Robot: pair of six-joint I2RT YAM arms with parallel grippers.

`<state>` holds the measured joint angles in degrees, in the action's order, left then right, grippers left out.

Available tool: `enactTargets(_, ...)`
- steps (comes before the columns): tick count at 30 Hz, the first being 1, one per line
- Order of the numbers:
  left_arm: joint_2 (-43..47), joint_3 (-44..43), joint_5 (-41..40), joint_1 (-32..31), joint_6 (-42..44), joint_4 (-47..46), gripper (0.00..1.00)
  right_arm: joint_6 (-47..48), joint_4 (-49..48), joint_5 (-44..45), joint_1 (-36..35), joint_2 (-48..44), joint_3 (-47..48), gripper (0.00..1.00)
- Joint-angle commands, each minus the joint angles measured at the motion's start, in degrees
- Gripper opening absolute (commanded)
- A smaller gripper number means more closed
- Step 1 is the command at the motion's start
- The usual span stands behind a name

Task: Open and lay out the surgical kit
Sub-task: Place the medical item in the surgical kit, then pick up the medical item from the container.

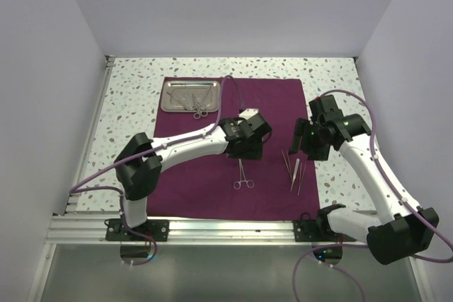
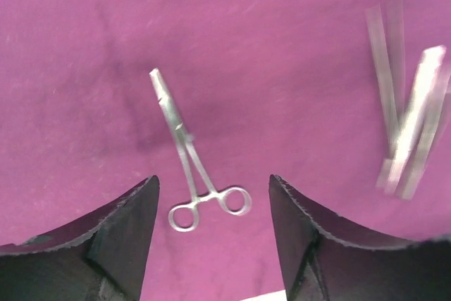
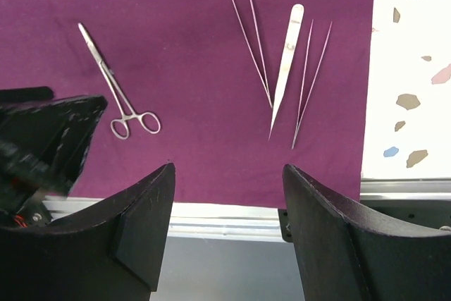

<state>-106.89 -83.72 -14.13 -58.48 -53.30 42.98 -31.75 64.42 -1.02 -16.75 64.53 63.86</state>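
Note:
Next, the left gripper grabs the scissors in the steel tray by the stems above their ring handles, to lay them out on the cloth.
The dark purple cloth [image 1: 191, 182] of the surgical kit lies spread flat on the table. A small steel tray [image 1: 164, 97] sits on its far left corner with scissors-like instruments [image 1: 198, 102] in it. One ring-handled clamp [image 2: 184, 147] lies on the cloth just below my open left gripper [image 2: 213, 181], which touches nothing. Several thin tweezers [image 3: 282, 68] lie side by side near the cloth's right edge. My right gripper [image 3: 229, 167] hovers open over the cloth's right edge, empty.
The speckled tabletop [image 1: 134, 90] shows around the cloth, with white walls on three sides. An aluminium rail [image 1: 212, 228] runs along the near edge. The left gripper [image 1: 244, 152] and the right gripper [image 1: 304, 148] hang close together over the cloth's right half.

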Motion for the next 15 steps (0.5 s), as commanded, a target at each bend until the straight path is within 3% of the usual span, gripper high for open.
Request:
enactTargets(1, 0.5, -7.4, -1.7, 1.2, 3.9, 2.1, 0.68, -1.2, -1.4, -0.1, 0.1, 1.4, 2.5, 0.66)
enactTargets(9, -0.7, -12.3, -4.4, 17.1, 20.2, 0.2, 0.63, -0.5, 0.0, 3.4, 0.1, 4.1, 8.5, 0.67)
enactTargets(15, -9.2, -21.1, -5.7, 27.7, 27.3, 1.2, 0.61, -0.6, -0.9, 2.5, 0.2, 6.2, 10.0, 0.67)
